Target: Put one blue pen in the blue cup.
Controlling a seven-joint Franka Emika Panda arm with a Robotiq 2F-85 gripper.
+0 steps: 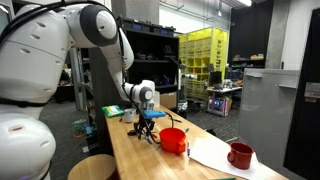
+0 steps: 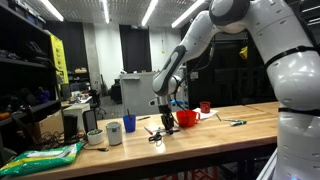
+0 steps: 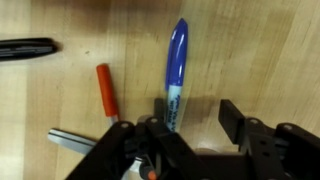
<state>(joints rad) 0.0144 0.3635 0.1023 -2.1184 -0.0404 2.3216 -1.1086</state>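
The blue pen (image 3: 176, 70) would stay on the tabletop if I lifted my gripper now. The gripper's fingers are open, and one is well away from the pen.
In the wrist view a blue pen (image 3: 176, 70) lies on the wooden table, pointing away from me. My gripper (image 3: 197, 116) is open and low over the table. The pen's near end sits just inside one finger, and the other finger stands well apart from it. In an exterior view the small blue cup (image 2: 129, 123) stands upright beside a taller white cup (image 2: 114, 132), a short way from my gripper (image 2: 158, 128). In an exterior view my gripper (image 1: 146, 120) hangs over the table and the blue cup is not visible.
A red pen (image 3: 104, 88), a black pen (image 3: 25, 47) and a pair of scissors (image 3: 70, 140) lie near the blue pen. A wide red cup (image 2: 186, 118) (image 1: 173, 139) and a red mug (image 2: 205, 107) (image 1: 240, 154) stand nearby. White paper (image 1: 215, 152) lies on the table. A green bag (image 2: 45, 157) lies at one end.
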